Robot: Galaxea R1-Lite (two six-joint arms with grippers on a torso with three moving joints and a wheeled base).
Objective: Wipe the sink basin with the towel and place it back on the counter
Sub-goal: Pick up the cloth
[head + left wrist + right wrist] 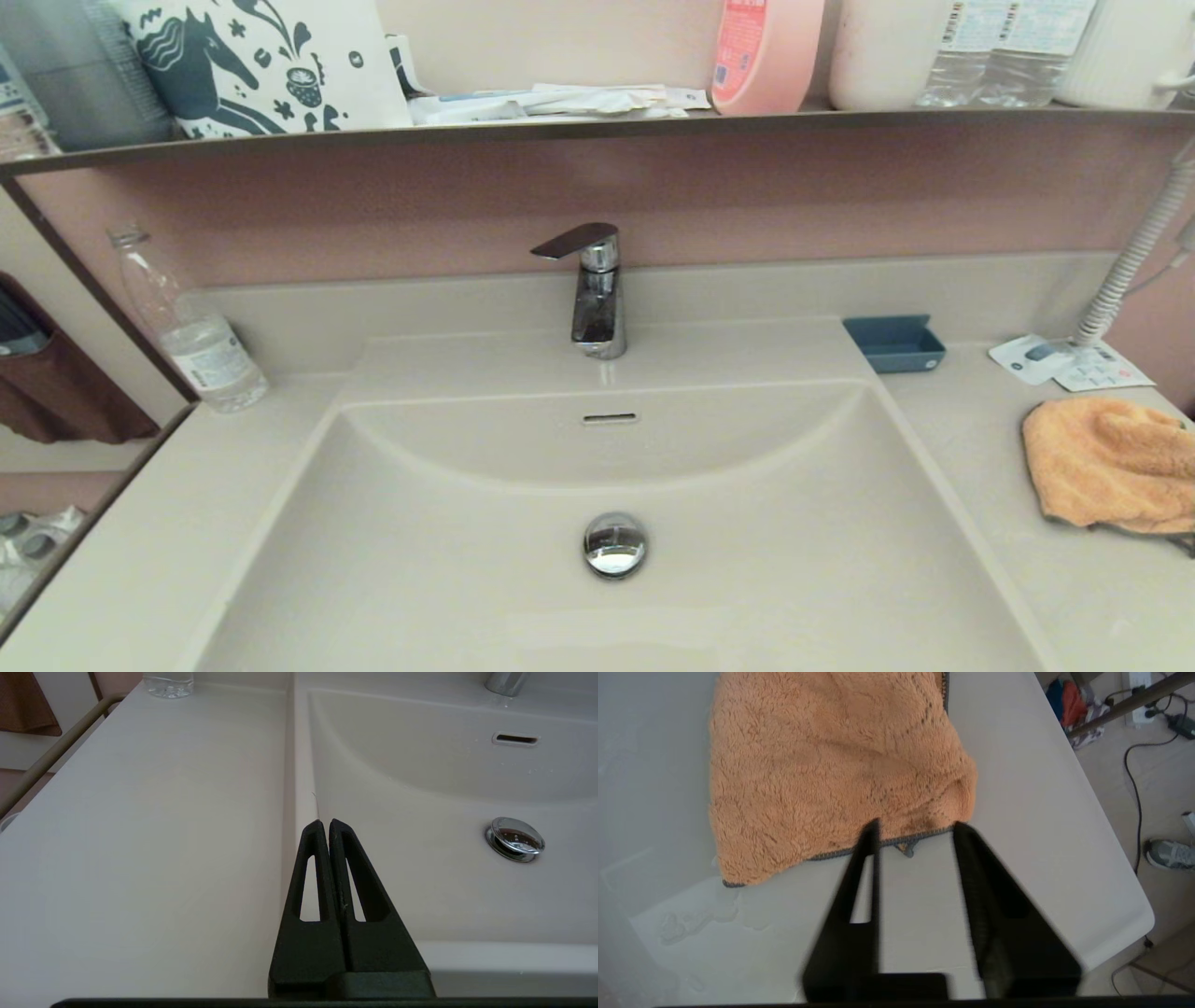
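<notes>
The orange-peach towel is to wipe the sink basin, so the right gripper should next grab it by its plush middle (1111, 461) (864, 775).
The orange-peach towel (1106, 462) lies crumpled on the counter (1055, 597) to the right of the sink basin (766, 523). In the right wrist view my right gripper (917, 825) hovers open over bare counter (1041, 835). Its fingertips (874, 826) reach the dark grey trim of the towel (831, 765), and nothing is held between them. My left gripper (325, 822) is shut and empty above the basin's left rim, between the counter (140, 835) and the basin (420, 788). The chrome drain plug (614, 544) and the overflow slot (610, 418) are uncovered.
A chrome faucet (596, 289) stands behind the basin. A blue tray (894, 343), leaflets (1064, 364) and a coiled hose (1134, 252) sit at the back right. A plastic bottle (191, 327) is at the back left. Water drops (696, 914) lie near the towel. The counter's outer edge (1134, 905) is close.
</notes>
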